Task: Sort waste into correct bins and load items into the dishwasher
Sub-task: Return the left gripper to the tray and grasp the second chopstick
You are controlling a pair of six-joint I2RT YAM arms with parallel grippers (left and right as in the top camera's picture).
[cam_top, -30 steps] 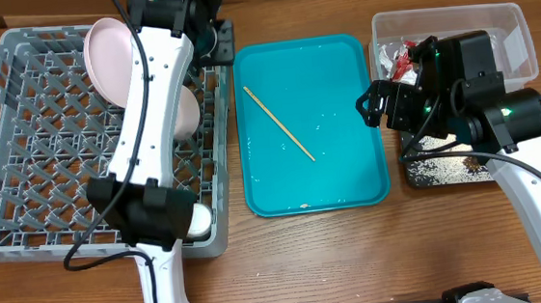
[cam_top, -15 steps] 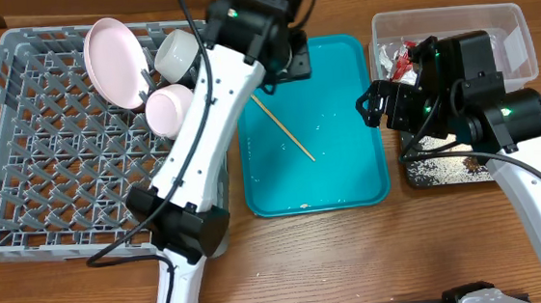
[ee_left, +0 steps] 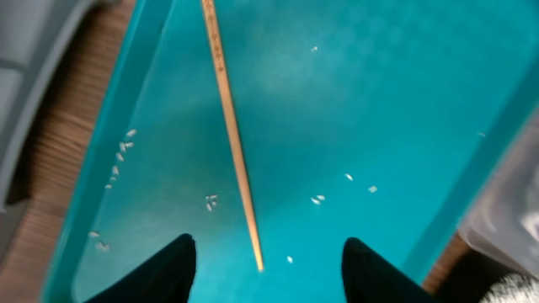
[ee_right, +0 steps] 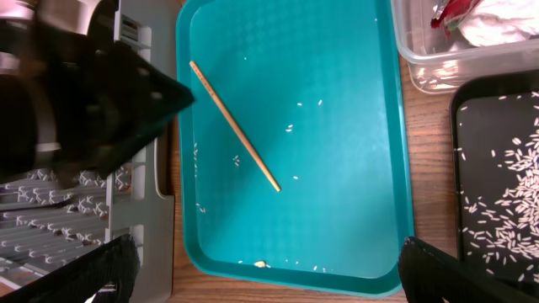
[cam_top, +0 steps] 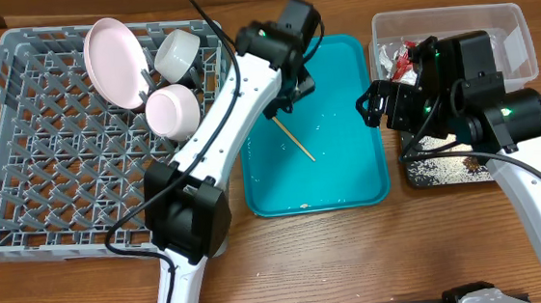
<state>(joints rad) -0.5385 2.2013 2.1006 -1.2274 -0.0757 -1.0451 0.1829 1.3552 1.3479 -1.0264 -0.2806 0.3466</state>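
My left gripper reaches the light-wood chopstick and grabs the middle of its body [cam_top: 286,132] next, leaving the chopstick's thin tip free to enter the dish rack [cam_top: 22,190].
One light-wood chopstick [cam_top: 292,137] lies diagonally on the teal tray [cam_top: 350,179]. It also shows in the left wrist view [ee_left: 230,126] and the right wrist view [ee_right: 234,126]. My left gripper [cam_top: 290,90] hovers over the chopstick's far end, open and empty, with its near tip between the fingers [ee_left: 265,257]. My right gripper [cam_top: 383,104] is open and empty above the tray's right side. The grey dish rack [cam_top: 22,190] holds a pink plate [cam_top: 113,50] and two bowls, one white and one pale pink. A small golden-brown lump [ee_right: 259,263] lies by the tray's front edge.
The clear tub [cam_top: 511,16] at back right holds a red-and-silver wrapper [cam_top: 402,61] and white tissue [ee_right: 505,21]. The black tray [ee_right: 497,168] in front of it holds rice grains. Loose grains [ee_left: 118,156] dot the teal tray.
My left arm swung right from over the dish rack to over the teal tray, ending above the chopstick. The plate and bowls came into full view in the rack. The right arm has not moved.
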